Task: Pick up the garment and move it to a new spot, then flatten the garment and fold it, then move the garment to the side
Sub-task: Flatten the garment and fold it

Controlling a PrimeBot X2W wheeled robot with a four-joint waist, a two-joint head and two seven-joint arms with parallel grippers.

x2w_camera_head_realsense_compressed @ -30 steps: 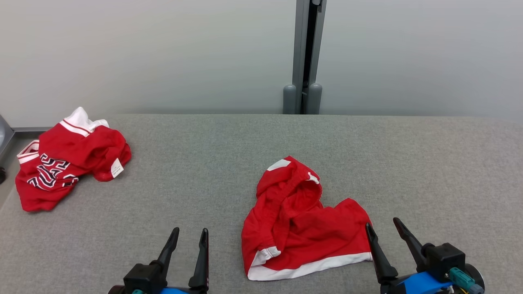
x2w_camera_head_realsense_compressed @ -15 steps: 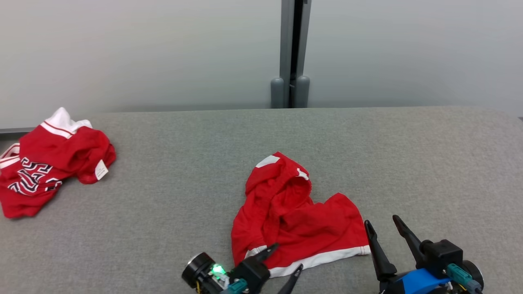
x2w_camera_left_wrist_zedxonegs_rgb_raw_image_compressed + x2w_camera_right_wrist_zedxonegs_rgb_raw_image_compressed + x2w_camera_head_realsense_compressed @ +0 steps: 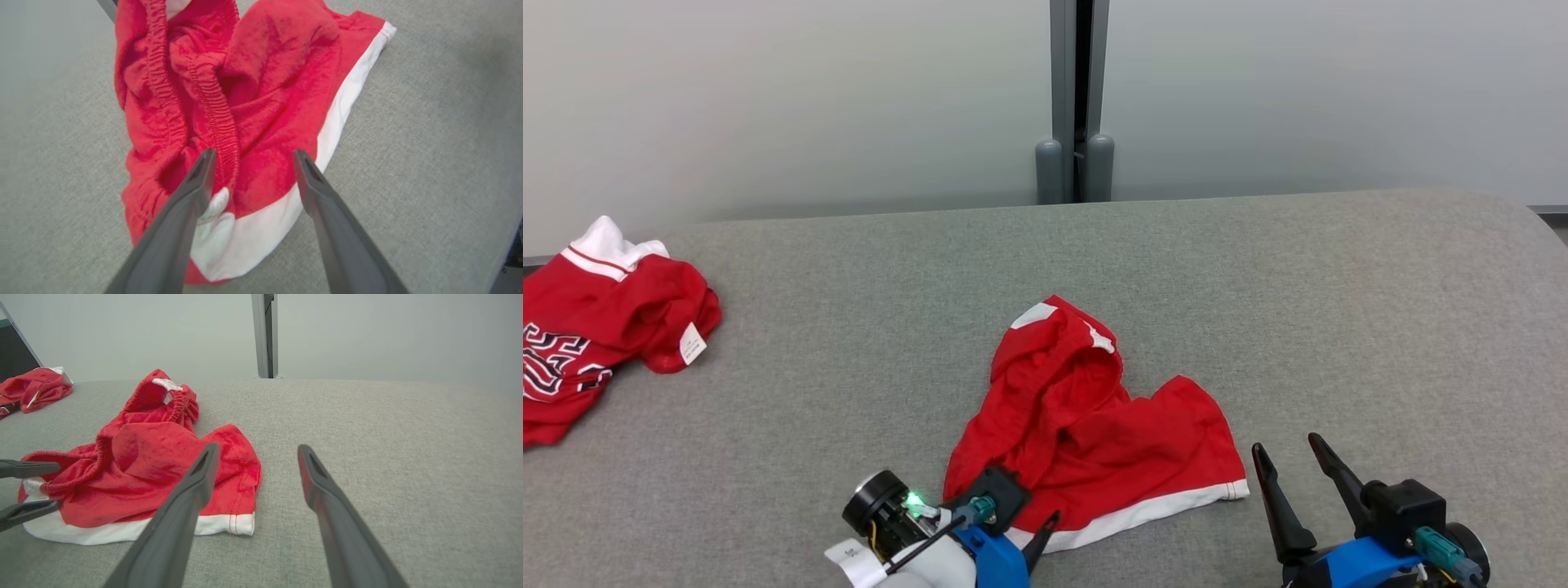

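My right gripper should grab the white hem's corner (image 3: 1235,489) next, to bring the hem over to the far side.
Crumpled red shorts with a white hem (image 3: 1094,416) lie in the middle of the grey table (image 3: 1339,327). My left gripper (image 3: 1033,518) is open at their near left corner. In the left wrist view the left gripper (image 3: 255,152) straddles the elastic waistband and white hem of the shorts (image 3: 253,81), fingers spread, nothing pinched. My right gripper (image 3: 1285,443) stands open just right of the hem's right corner, apart from the cloth. The right wrist view has the right gripper (image 3: 257,447) over bare table, the shorts (image 3: 151,465) to its left, and the left gripper (image 3: 57,486) at their left end.
A second red garment with dark lettering and white trim (image 3: 596,327) lies bunched at the table's far left. A grey post (image 3: 1076,106) stands behind the table against a pale wall. The table's right end curves away (image 3: 1535,220). Bare grey surface spreads right of the shorts.
The camera has turned, shifting the whole scene left. My left arm has swung right and forward, its open fingers now over the shorts' near left corner. The right gripper has stayed put.
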